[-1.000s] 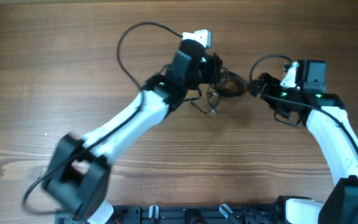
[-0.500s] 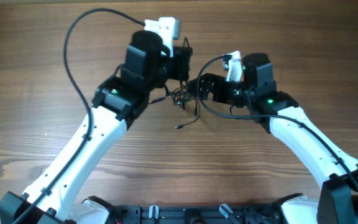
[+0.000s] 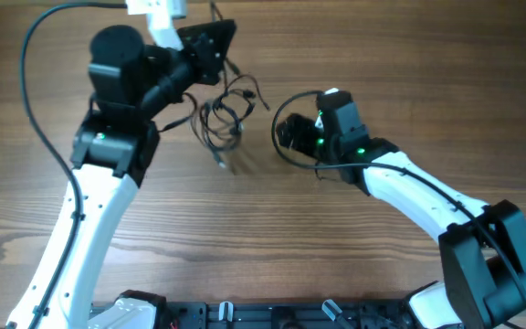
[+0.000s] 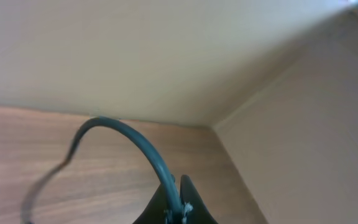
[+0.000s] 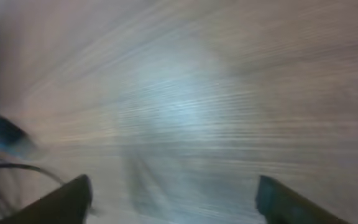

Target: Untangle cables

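To untangle the cables, my right gripper will next pick up the tangle's bunched loops, apart from my left gripper's cord, leaving that cord free.
The cables (image 3: 227, 113) are thin black cords in a loose tangle of loops, trailing from my left gripper (image 3: 215, 42) down toward the table's middle. One plug end (image 3: 222, 164) points toward the front. The left gripper is shut on one cord at the far edge of the overhead view. In the left wrist view that cord (image 4: 124, 132) arcs up out of the closed left gripper (image 4: 178, 188). My right gripper (image 3: 288, 134) stands open just right of the tangle, apart from it. The right wrist view is blurred: dark fingertips (image 5: 68, 198) wide apart, cords (image 5: 2, 138) at the left edge.
Thick black robot wires loop off both arms, one wide arc at the far left (image 3: 27, 82) and one ring round the right wrist (image 3: 290, 155). The wooden table (image 3: 336, 247) spreads all around. The arm bases sit along the front edge.
My left arm has swung left and toward the far edge, carrying the cables with it and stretching the knot into looser loops. The right arm followed leftward, still open.
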Robot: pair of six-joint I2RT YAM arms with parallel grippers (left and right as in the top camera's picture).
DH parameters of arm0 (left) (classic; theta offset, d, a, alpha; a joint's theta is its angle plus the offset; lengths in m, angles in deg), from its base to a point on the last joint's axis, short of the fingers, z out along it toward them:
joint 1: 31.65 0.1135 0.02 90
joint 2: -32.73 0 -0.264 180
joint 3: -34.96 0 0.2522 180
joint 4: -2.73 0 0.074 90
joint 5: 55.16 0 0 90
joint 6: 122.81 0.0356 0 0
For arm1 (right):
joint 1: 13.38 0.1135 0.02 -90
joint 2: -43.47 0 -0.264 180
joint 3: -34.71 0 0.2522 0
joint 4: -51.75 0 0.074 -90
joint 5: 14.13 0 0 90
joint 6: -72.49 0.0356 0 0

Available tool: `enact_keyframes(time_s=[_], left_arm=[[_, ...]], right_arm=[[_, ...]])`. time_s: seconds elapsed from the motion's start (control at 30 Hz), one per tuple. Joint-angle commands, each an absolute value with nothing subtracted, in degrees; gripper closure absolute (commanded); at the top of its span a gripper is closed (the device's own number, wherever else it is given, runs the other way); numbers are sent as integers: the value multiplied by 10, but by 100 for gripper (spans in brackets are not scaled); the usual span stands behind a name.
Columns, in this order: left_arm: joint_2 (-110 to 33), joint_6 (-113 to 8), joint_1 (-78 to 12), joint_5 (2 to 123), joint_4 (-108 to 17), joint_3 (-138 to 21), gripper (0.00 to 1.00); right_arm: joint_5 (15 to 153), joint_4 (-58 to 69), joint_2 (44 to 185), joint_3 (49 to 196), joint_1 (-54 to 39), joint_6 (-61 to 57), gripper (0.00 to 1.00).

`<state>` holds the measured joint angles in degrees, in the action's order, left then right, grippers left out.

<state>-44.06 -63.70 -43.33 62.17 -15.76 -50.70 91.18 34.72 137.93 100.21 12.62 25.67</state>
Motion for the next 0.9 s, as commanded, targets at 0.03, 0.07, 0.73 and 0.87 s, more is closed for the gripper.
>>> enact_keyframes(time_s=[0.03, 0.07, 0.73, 0.87], left_arm=[[-429, -762, -398, 530, -182, -511, 96], [-429, -792, -398, 503, -182, -511, 96], [-427, -932, -472, 504, -152, -512, 96], [-405, -849, -450, 504, -153, -512, 96]], right_arm=[[1181, 390, 1355, 1006, 149, 185, 0], [1186, 388, 1355, 1006, 162, 185, 0], [640, 479, 1371, 1006, 305, 308, 88], [606, 360, 1364, 1006, 256, 339, 96]])
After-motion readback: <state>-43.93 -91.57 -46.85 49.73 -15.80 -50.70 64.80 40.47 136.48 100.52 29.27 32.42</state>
